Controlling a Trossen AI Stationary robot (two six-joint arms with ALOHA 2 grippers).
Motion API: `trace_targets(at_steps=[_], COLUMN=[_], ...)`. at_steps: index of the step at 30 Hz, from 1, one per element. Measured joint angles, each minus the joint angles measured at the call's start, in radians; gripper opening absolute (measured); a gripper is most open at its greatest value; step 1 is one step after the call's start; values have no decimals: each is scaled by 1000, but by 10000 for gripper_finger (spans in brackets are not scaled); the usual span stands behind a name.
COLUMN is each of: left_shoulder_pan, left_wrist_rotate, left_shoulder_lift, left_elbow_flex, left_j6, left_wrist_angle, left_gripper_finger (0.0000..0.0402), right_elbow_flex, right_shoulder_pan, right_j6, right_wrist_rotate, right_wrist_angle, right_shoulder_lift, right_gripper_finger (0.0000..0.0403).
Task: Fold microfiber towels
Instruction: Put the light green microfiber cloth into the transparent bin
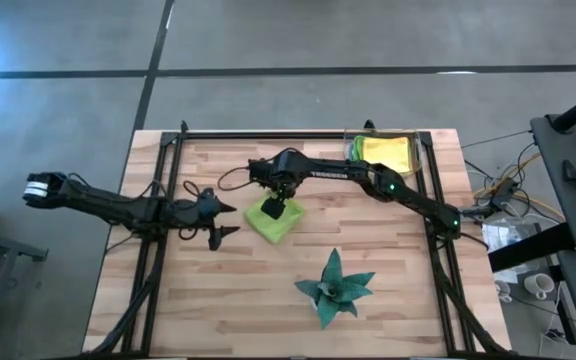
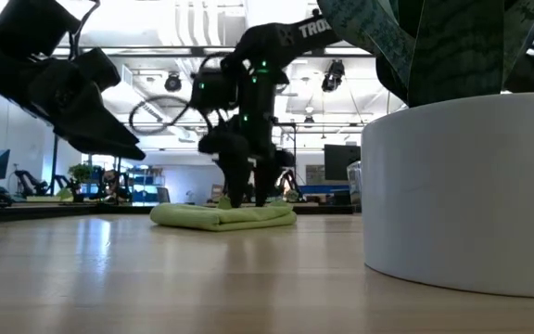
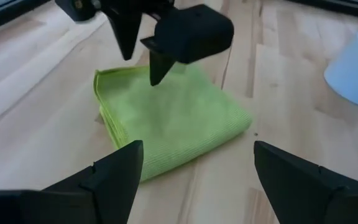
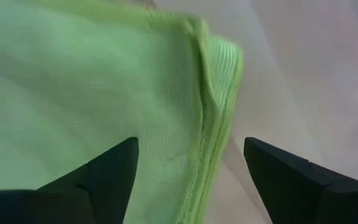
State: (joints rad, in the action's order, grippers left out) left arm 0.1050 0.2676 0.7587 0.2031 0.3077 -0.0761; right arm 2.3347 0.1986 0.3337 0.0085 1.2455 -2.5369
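The towel's folded body [image 4: 92, 106] lies flat, so the robot's right gripper will next take hold of the towel's stacked hem edge [image 4: 207, 144], where the layers stand up in a fold.
A lime green microfiber towel [image 1: 271, 222] lies folded in several layers, flat on the wooden table near its middle; it also shows in the low view [image 2: 221, 216] and the left wrist view [image 3: 173, 121]. My right gripper [image 1: 276, 207] points straight down over the towel, open, its fingertips [image 2: 248, 199] level with the towel's top and near one stacked edge [image 4: 213, 112]. My left gripper [image 1: 230, 220] hovers open just left of the towel, pointing at it, with nothing between its fingers [image 3: 197, 149]. My right gripper stands open over the towel, pointing down, with its fingertips [image 3: 154, 78] close to the cloth's top layer. I cannot tell whether they touch it.
A yellow towel [image 1: 386, 152] lies in a clear container at the table's far right. A teal star-shaped plant [image 1: 335, 285] in a white pot [image 2: 462, 186] stands near the front. Black frame rails [image 1: 151, 255] run along both table sides.
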Motion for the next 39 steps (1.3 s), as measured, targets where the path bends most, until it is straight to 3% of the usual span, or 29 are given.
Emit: trace_targets(at_steps=[15,18,23,24,33,39], left_shoulder_pan=[1,0,0,0,0,1], left_wrist_rotate=[-23,-19,-18,-18,-16,-24], left_shoulder_lift=[21,20,18,16,11,9], left_elbow_flex=[0,0,1,1,1,19], left_j6=[-26,-27,-27,-27,-26,-25], left_wrist_angle=[-29,-54,-78,-75,-74,-77], left_gripper_finger=[290,290,290,290,290,290], right_elbow_flex=[-126,-133,-135,-135,-147,-141], right_shoulder_pan=[-12,-14,-16,-16,14,74], right_j6=[96,109,108,106,105,140], right_wrist_rotate=[-63,-56,-72,-72,-58,71], right_wrist_angle=[-82,-93,-116,-117,-50,89], right_shoulder_lift=[-19,-19,-19,-19,54,165], right_gripper_finger=[202,154,30,23,10,10])
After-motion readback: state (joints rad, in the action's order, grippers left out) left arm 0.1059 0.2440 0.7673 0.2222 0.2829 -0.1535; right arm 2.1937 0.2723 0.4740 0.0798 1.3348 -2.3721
